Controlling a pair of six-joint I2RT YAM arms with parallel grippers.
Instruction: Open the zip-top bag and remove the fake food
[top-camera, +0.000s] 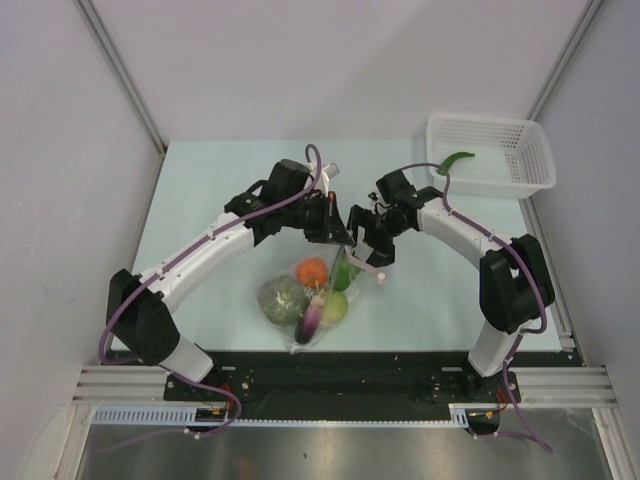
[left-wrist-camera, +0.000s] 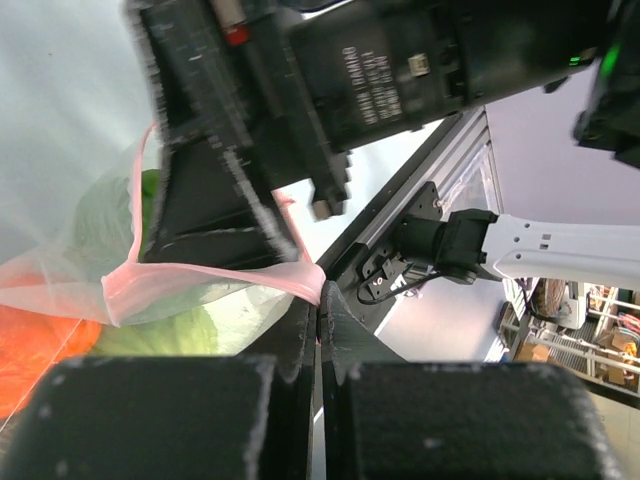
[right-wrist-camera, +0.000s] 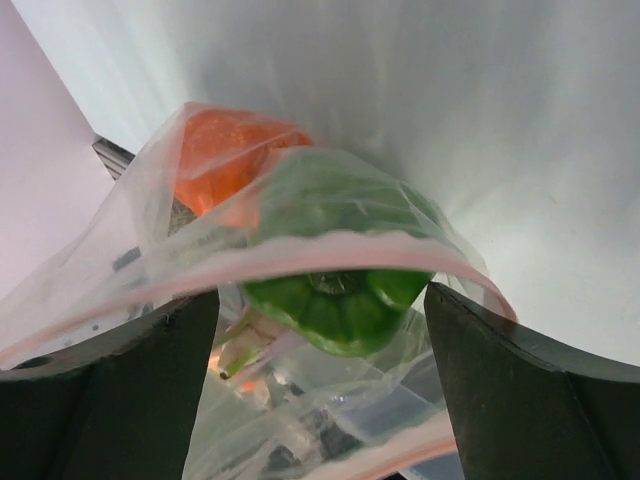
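Observation:
I need to take out the dark green pepper (top-camera: 345, 272), so next my right gripper should grab it across its sides, with its stem end toward the opening of the bag.
The zip-top bag (top-camera: 322, 300) lies at the table's middle, its mouth lifted toward both grippers. Inside it are an orange-red ball (top-camera: 313, 271), a dark green pepper (top-camera: 345, 272), a pale green piece (top-camera: 335, 306), a mottled head (top-camera: 282, 298) and a purple eggplant (top-camera: 310, 318). My left gripper (top-camera: 338, 228) is shut on the pink zip strip (left-wrist-camera: 300, 280), pinching one lip at its tips (left-wrist-camera: 320, 300). My right gripper (top-camera: 365, 245) is open at the bag's mouth (right-wrist-camera: 320, 400). The other pink lip (right-wrist-camera: 330, 255) runs across in front of its fingers (right-wrist-camera: 540, 400), with the pepper (right-wrist-camera: 335, 290) and ball (right-wrist-camera: 225, 160) behind.
A white mesh basket (top-camera: 500, 175) stands at the back right with a slim green piece (top-camera: 458, 158) in it. The right gripper's black body (left-wrist-camera: 380, 70) sits close above my left fingers. The black rail (top-camera: 340, 375) runs along the near edge.

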